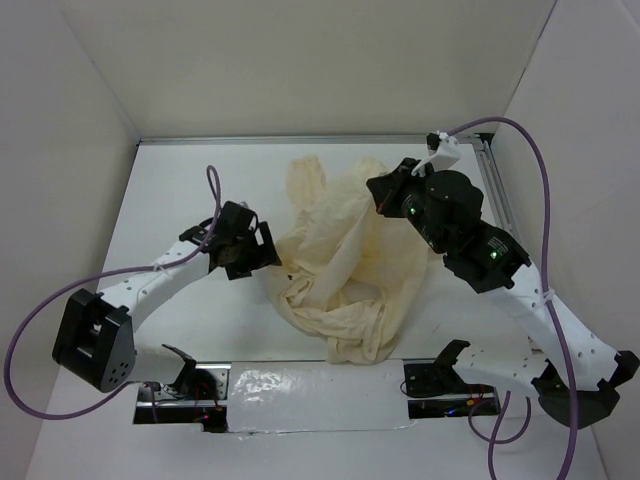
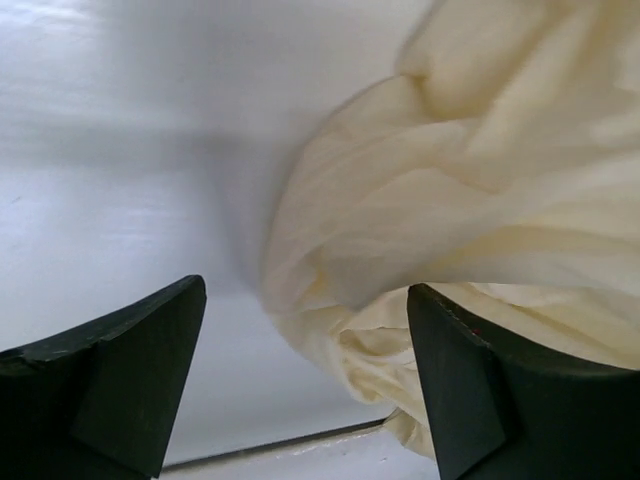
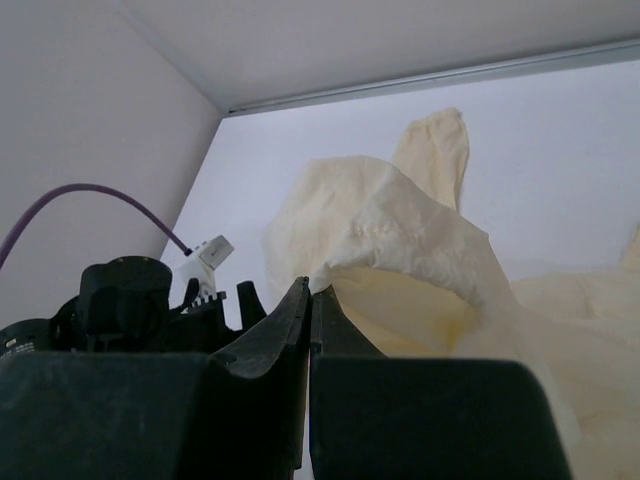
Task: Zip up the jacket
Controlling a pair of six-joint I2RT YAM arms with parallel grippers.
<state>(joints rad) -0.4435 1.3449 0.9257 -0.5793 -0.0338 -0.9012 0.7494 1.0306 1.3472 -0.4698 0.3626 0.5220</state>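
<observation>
I will next grab the jacket's edge fold with my left gripper, opposite my right gripper's pinch, to spread the jacket flat for zipping.
The cream jacket [image 1: 345, 270] lies crumpled in a heap in the middle of the white table. No zipper pull shows in any view. My left gripper [image 1: 272, 250] is at the heap's left edge, low over the table and open; in its wrist view a fold of the jacket [image 2: 480, 200] bulges between the spread fingers [image 2: 305, 290]. My right gripper [image 1: 378, 192] is over the heap's far right part. Its fingers [image 3: 310, 288] are shut, with an edge of the jacket [image 3: 400, 230] pinched at the tips and tented upward.
The white table [image 1: 200, 180] is boxed in by walls on the left, back and right. A metal rail [image 1: 497, 190] runs along the right side. A shiny strip [image 1: 300, 385] lies at the near edge between the arm bases. The left arm [image 3: 120, 300] shows in the right wrist view.
</observation>
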